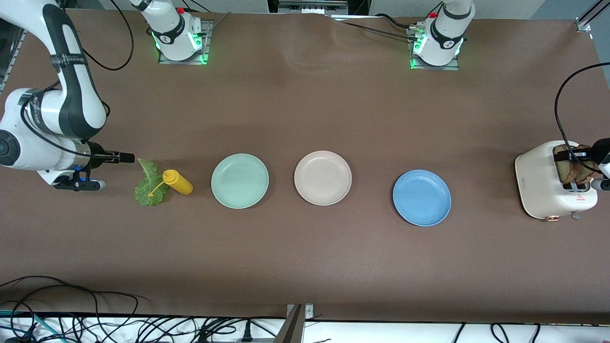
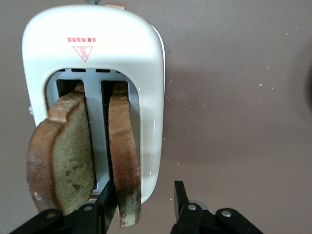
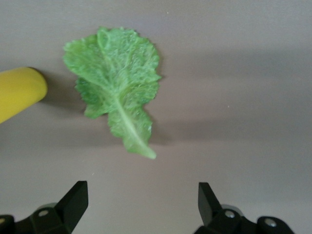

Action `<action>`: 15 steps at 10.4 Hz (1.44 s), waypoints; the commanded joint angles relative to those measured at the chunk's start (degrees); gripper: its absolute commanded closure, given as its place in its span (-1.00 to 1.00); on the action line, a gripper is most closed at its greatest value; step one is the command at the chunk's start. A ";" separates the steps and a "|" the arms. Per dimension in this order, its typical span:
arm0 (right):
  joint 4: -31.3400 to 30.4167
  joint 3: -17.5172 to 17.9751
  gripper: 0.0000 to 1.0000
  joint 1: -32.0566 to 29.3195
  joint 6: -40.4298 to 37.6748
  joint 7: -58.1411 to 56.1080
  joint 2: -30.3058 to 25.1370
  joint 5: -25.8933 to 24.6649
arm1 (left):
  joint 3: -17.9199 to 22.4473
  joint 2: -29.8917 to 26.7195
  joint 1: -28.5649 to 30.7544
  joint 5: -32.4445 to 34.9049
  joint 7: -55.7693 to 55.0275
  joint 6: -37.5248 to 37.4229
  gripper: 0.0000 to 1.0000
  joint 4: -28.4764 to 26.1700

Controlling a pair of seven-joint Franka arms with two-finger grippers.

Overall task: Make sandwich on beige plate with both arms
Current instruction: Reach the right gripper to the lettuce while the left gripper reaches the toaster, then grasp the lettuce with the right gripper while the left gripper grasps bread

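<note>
Next, my right gripper grabs the green lettuce leaf by its pale stem point(image 3: 138, 140) to bring the lettuce to the beige plate.
The beige plate point(image 1: 323, 177) lies bare in the middle of the table. Two brown bread slices point(image 1: 573, 170) stand in a white toaster point(image 1: 543, 181) at the left arm's end. My left gripper point(image 1: 582, 156) point(image 2: 144, 191) is open astride one slice point(image 2: 124, 146): one finger touches its crust, the other stands apart from it. The second slice point(image 2: 61, 151) leans out of the neighbouring slot. A green lettuce leaf point(image 1: 150, 183) point(image 3: 117, 87) lies flat at the right arm's end. My right gripper point(image 1: 125, 157) point(image 3: 141, 195) hovers open just beside the leaf, holding nothing.
A yellow squeeze bottle point(image 1: 178, 182) point(image 3: 17, 92) lies on its side, its nozzle on the lettuce. A mint green plate point(image 1: 239, 181) and a blue plate point(image 1: 421, 197) flank the beige one. Cables run along the table's edge nearest the front camera.
</note>
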 commanded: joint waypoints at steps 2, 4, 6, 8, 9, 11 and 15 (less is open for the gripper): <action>-0.22 0.45 -1.00 -0.40 2.24 -1.02 2.93 0.07 | -0.51 -0.20 2.66 1.58 0.28 -1.13 0.55 -0.96; -0.22 0.71 -1.00 -0.31 3.64 -1.11 4.60 0.07 | -0.60 -0.29 2.41 2.45 0.28 -1.13 0.99 -0.53; -0.13 0.80 -1.00 -0.31 4.34 -1.11 6.36 0.16 | -1.13 -0.55 1.88 4.04 0.54 -1.40 1.00 -0.09; -0.22 0.80 -1.00 -0.22 6.45 -1.11 8.11 0.33 | -2.09 -1.95 1.88 4.21 0.72 -2.18 1.00 1.14; -0.13 0.89 -1.00 -0.22 6.98 -1.11 8.99 0.33 | -2.70 -2.30 1.53 4.30 1.24 -5.06 1.00 3.50; 0.04 0.89 -1.00 0.13 7.07 -1.11 9.61 0.42 | -3.94 -2.31 -0.75 4.74 1.16 -10.52 1.00 8.59; 0.39 0.98 -1.00 0.31 9.09 -1.11 11.55 1.38 | -4.03 -2.48 -9.87 7.82 0.72 -18.95 1.00 14.31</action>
